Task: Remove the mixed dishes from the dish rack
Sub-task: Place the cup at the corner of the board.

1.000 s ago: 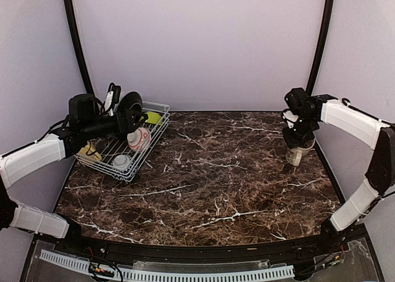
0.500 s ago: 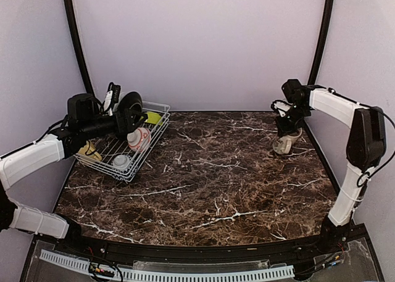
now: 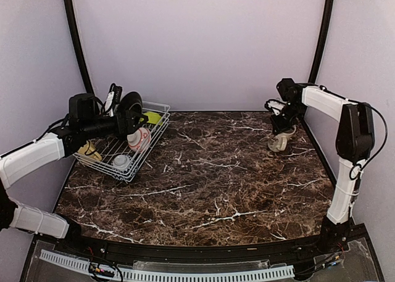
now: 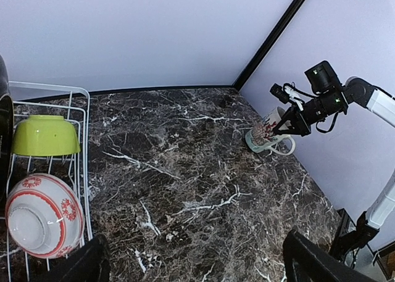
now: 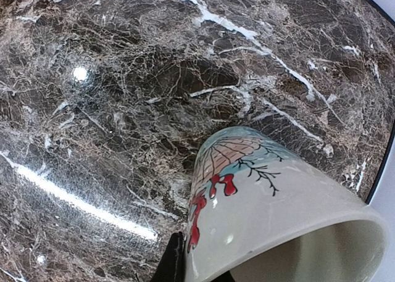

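Note:
My right gripper releases the tilted mug now, since the mug's base is low over flat, empty marble and the mug would end on the marble.
The white wire dish rack (image 3: 158, 129) (image 4: 83, 140) stands at the far left. In it are a lime-green bowl (image 3: 153, 117) (image 4: 44, 136), a red-and-white bowl (image 3: 139, 139) (image 4: 43, 215), a yellow mug (image 3: 89, 150), a small pale bowl (image 3: 121, 161) and an upright black plate (image 3: 131, 101). My left gripper (image 3: 137, 118) (image 4: 197, 266) hovers over the rack, open, nothing between its fingers (image 4: 308, 263). At the far right my right gripper (image 3: 281, 126) (image 4: 296, 118) is shut on the rim of the cream patterned mug (image 3: 278, 142) (image 4: 265, 137) (image 5: 265, 202), which tilts with its base low over the marble.
The dark marble table (image 3: 210, 177) runs between the rack and the mug. A black frame post (image 3: 320, 41) and the lilac side wall stand close behind the right arm. The right arm's white links (image 3: 345, 171) rise along the table's right edge.
The right gripper has carried the cream mug leftward and farther back along the right side of the table. The left arm has stayed still over the rack.

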### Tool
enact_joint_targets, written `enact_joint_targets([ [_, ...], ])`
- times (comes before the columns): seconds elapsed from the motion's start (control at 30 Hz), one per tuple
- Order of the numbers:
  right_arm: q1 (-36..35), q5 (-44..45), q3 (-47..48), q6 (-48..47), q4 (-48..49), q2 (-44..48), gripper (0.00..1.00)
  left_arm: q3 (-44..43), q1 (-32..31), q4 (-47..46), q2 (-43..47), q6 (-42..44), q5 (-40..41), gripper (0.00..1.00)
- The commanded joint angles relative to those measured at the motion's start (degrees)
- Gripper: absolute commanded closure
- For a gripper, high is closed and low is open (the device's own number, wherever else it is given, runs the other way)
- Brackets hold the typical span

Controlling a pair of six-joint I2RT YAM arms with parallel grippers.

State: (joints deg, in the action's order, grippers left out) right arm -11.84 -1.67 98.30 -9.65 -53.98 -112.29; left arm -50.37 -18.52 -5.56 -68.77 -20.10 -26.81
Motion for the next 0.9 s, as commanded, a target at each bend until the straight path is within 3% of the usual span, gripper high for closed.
enact_joint_targets([
  [0.0, 0.32, 0.36, 3.42, -0.01, 1.88, -0.28, 0.99, -2.33, -0.02, 3.19, -0.06, 2.17, 1.22, 0.03],
  [0.07, 0.32, 1.42, 3.90, 0.91, 1.54, -0.32, 0.93, -2.92, -0.02, 4.53, -0.14, 2.85, 2.35, 0.03],
  [0.2, 0.23, 1.49, 4.13, 2.20, 2.01, 0.63, 0.63, -5.12, -0.02, 10.97, -0.01, 5.09, 10.63, 0.03],
  [0.33, -0.04, 4.10, 5.72, 3.59, 0.98, 1.46, 0.46, -7.41, 0.17, 16.71, -0.28, 8.09, 18.32, 0.03],
  [0.57, -2.47, 7.99, 2.44, 6.07, 3.62, 7.28, 0.29, -8.44, 3.85, 20.09, 0.26, 10.21, 28.62, 0.03],
  [0.73, -6.37, 12.53, -1.18, 5.72, 5.88, 11.15, 0.27, -8.76, 9.09, 22.06, 0.97, 8.97, 35.51, 0.03],
  [0.87, -7.16, 15.79, -9.36, 5.30, 11.35, 16.41, 0.24, -8.56, 13.76, 23.05, -0.05, 7.51, 39.98, 0.02],
])
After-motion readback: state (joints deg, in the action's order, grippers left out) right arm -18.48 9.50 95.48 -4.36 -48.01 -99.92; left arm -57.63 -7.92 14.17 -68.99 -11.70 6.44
